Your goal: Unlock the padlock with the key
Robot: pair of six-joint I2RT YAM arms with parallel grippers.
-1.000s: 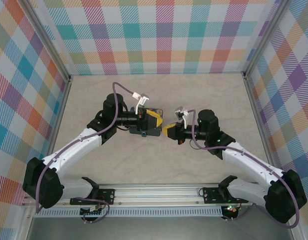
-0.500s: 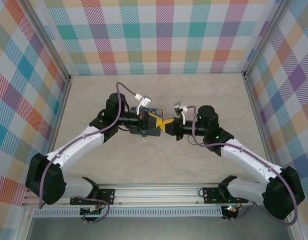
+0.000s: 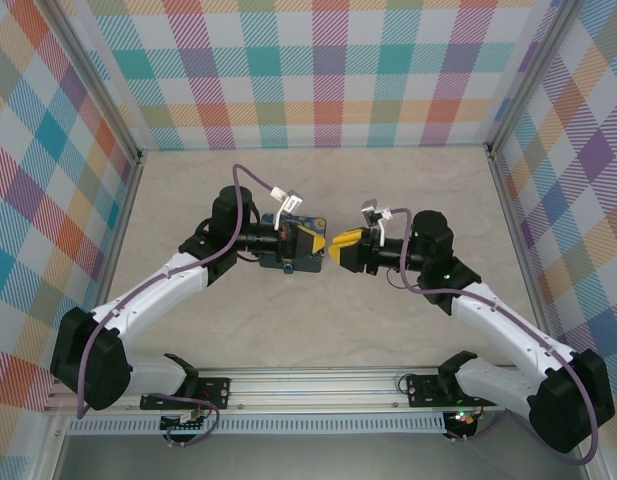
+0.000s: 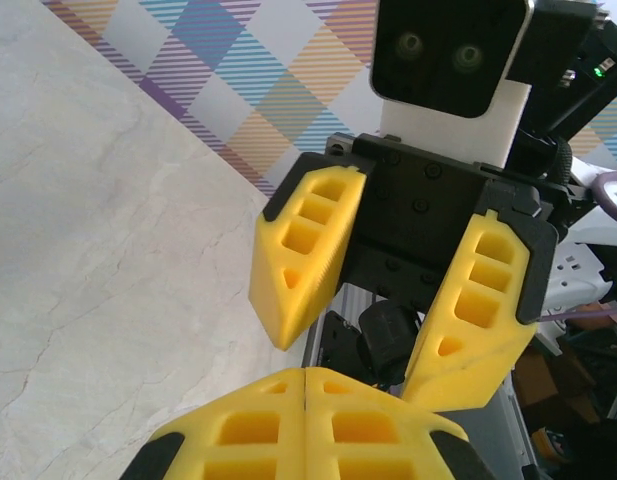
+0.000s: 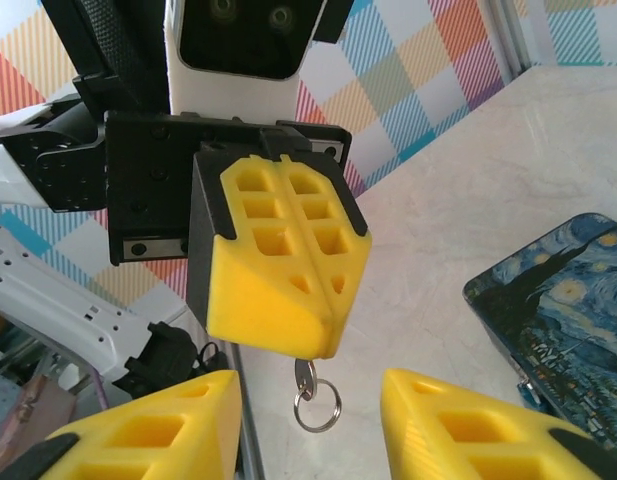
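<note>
The robot's right gripper should next grab the key by its exposed ring end, which leaves the blade free to go in and unlock the padlock.
My left gripper is shut, its yellow fingers pressed together on the blade of the key. The key is small and silvery grey, and a thin silvery ring dangles from it. In the left wrist view the shut fingertips hide the key. My right gripper faces the left one tip to tip, a short gap apart. It is open, with its fingers spread on either side of the hanging key. The padlock is hidden.
A rectangular box printed with a swirling night sky lies on the beige table beneath the left gripper. Its corner is at the right of the right wrist view. Checkered walls enclose the table on three sides.
The right gripper came up and left to meet the left gripper's tips, then drew back a little to the right. The left arm has barely moved.
</note>
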